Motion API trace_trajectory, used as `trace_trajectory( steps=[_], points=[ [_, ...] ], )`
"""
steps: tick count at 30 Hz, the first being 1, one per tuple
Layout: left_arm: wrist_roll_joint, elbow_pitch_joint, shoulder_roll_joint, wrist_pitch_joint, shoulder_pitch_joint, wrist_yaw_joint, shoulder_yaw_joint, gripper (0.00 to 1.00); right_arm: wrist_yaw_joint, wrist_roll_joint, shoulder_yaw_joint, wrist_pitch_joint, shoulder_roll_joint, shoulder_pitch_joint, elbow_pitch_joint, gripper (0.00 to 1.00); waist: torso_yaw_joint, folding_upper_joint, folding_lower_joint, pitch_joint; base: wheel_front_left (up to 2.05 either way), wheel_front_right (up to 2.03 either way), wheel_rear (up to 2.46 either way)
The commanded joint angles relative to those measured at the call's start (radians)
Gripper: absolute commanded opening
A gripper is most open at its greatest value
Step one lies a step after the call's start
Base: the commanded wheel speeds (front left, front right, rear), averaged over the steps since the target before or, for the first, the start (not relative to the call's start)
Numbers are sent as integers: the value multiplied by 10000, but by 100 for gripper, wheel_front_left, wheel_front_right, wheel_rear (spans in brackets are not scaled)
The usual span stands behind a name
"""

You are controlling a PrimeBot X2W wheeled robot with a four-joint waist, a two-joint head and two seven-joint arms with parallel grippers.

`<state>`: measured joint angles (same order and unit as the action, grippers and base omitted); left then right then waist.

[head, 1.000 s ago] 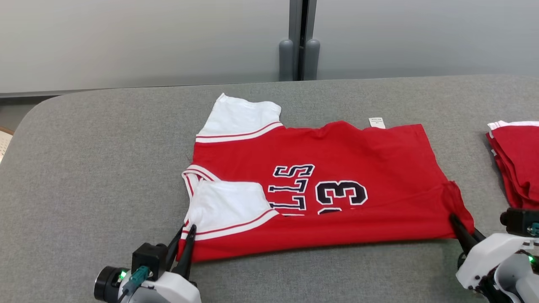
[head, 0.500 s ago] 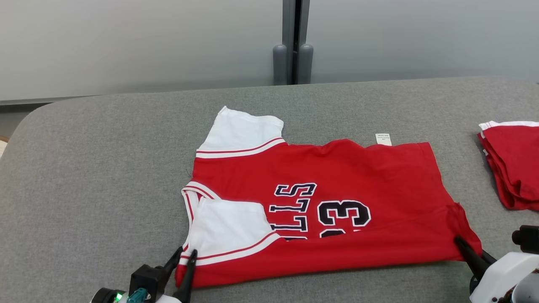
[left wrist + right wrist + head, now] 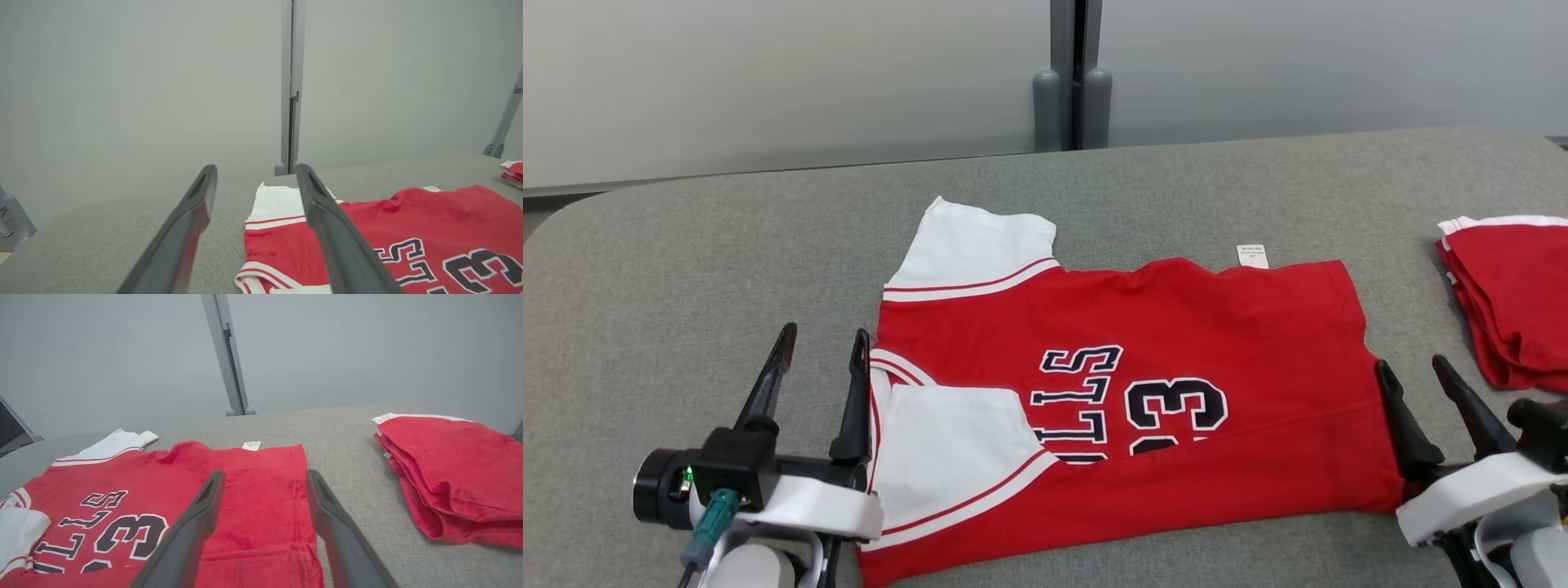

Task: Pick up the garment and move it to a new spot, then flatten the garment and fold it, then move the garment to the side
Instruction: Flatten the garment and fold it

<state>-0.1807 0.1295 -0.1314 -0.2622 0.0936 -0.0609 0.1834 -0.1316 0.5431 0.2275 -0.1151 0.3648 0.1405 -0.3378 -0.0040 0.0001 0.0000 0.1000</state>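
The white sleeve (image 3: 974, 245) is lying flat on the tabletop and its pointed corner sticks up, so my left gripper needs to pinch the far sleeve's corner (image 3: 939, 202) next.
The garment (image 3: 1176, 327), a red jersey with white sleeves and dark lettering, lies flat on the grey table with its near long edge folded over. My left gripper (image 3: 823, 335) stands open at the jersey's collar end, its right finger against the fabric edge and nothing between the fingers. At the hem end my right gripper (image 3: 1411, 364) is open too, straddling the hem corner. The left wrist view shows the garment (image 3: 408, 220) past the open left gripper (image 3: 256, 169). In the right wrist view the garment (image 3: 155, 477) lies under the open right gripper (image 3: 263, 473).
A stack of folded red clothes (image 3: 1515, 302) sits at the table's right edge, also seen as the folded stack (image 3: 445, 469) in the right wrist view. A grey partition wall with a post (image 3: 1072, 73) runs behind the table (image 3: 686, 261).
Both grippers have let go of the jersey's near edge and opened wide, and have risen. The head camera has shifted slightly.
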Motion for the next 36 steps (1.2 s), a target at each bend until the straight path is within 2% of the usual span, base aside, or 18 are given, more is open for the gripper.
trace_trajectory(
  steps=[1,6,10,15,16,21,27,31,36],
  points=[
    [-34,18,50,-13,226,111,-101,100,18,-395,-96,-361,-147,263,-99,100,-158,-1,0,231,0,0,0],
    [-166,831,130,-15,1195,486,-265,100,17,-1356,-160,-1009,-811,1135,-387,100,-558,-1,0,944,0,0,0],
    [27,1773,-224,127,2433,905,-104,100,17,-1637,14,-1125,-1066,1922,-513,100,-929,-1,0,1654,0,0,0],
    [-136,2892,-816,1671,4242,1575,244,100,17,-1724,243,-1206,-1082,2960,-683,100,-1453,-1,0,2581,0,0,0],
    [-136,2892,-816,1671,4242,1575,244,100,17,-1724,243,-1206,-1082,2960,-683,100,-1453,-1,0,2581,0,0,0],
    [-174,3850,-1606,3039,6121,1822,476,100,17,-1633,643,-1275,-1136,3955,-884,100,-2027,-1,0,3275,0,0,0],
    [-780,5000,-2436,4622,7955,1917,705,100,17,-1449,1090,-1363,-1187,4932,-1093,100,-2585,-1,0,3970,0,0,0],
    [-1120,5697,-3194,5741,9016,1912,1456,100,17,-1291,1372,-1449,-1183,5495,-1246,100,-2889,-1,0,4346,0,0,0],
    [-1621,6041,-3706,6258,9587,1911,2177,100,17,-1204,1539,-1495,-1239,5777,-1438,100,-3057,-1,0,4554,0,0,0]
  ],
)
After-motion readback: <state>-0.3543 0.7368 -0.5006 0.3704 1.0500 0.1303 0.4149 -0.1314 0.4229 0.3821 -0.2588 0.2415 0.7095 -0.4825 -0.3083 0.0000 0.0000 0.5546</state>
